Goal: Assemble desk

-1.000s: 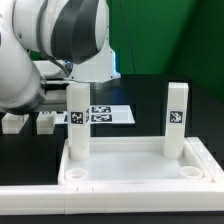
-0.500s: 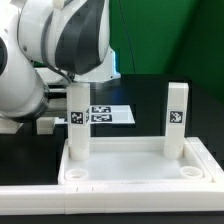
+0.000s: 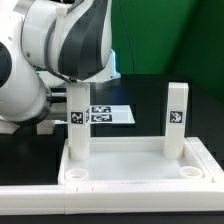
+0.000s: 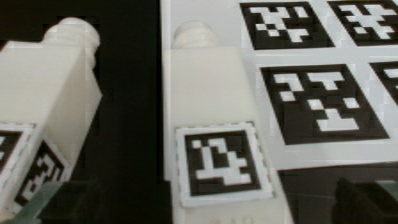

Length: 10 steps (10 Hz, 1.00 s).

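The gripper's open fingers are level with the tagged white leg and on either side of it, so they would hold the leg if they closed now.
The white desk top (image 3: 140, 160) lies with its rim up. Two tagged legs stand in its far corner sockets, one on the exterior view's left (image 3: 77, 122) and one on its right (image 3: 177, 115). The two near sockets (image 3: 188, 172) are bare. In the wrist view a loose white leg (image 4: 210, 110) with a tag lies lengthwise between my fingers, and a second loose leg (image 4: 50, 95) lies beside it. My gripper (image 4: 205, 208) is open, its dark fingertips (image 4: 43, 205) standing wide on either side of the middle leg, apart from it.
The marker board (image 3: 108, 115) lies flat behind the desk top, and shows beside the legs in the wrist view (image 4: 329, 75). The arm's bulk (image 3: 60, 50) fills the exterior view's upper left and hides my gripper there. Two loose legs peek out below it.
The arm has swung toward the exterior view's right and lower, covering most of the leftmost loose leg. The jaws stayed wide.
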Tool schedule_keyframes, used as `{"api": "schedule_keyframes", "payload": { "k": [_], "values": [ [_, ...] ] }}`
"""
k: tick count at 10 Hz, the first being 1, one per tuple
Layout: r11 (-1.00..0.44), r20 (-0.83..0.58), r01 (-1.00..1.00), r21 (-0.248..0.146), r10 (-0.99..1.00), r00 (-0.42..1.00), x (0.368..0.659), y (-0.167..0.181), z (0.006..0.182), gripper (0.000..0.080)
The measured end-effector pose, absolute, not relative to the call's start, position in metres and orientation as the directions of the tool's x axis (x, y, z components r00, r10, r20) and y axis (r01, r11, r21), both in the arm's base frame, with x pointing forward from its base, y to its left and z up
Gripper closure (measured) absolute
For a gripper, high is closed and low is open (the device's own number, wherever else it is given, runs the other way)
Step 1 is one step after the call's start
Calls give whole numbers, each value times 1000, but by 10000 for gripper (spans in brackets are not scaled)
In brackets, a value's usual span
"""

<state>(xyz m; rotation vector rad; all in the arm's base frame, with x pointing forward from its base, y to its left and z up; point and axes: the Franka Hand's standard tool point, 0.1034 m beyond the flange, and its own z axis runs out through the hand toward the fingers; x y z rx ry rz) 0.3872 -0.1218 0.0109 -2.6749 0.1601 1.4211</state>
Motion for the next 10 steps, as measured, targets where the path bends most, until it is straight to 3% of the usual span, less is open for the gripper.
{"api": "schedule_keyframes", "payload": {
  "k": [1, 3, 10],
  "values": [
    [-989, -830, -144, -46, -42, 557, 387, -122, 11, 155],
    [-989, -830, -143, -46, -42, 557, 387, -122, 11, 505],
    [-989, -830, -144, -46, -43, 557, 387, -122, 11, 512]
  ]
}}
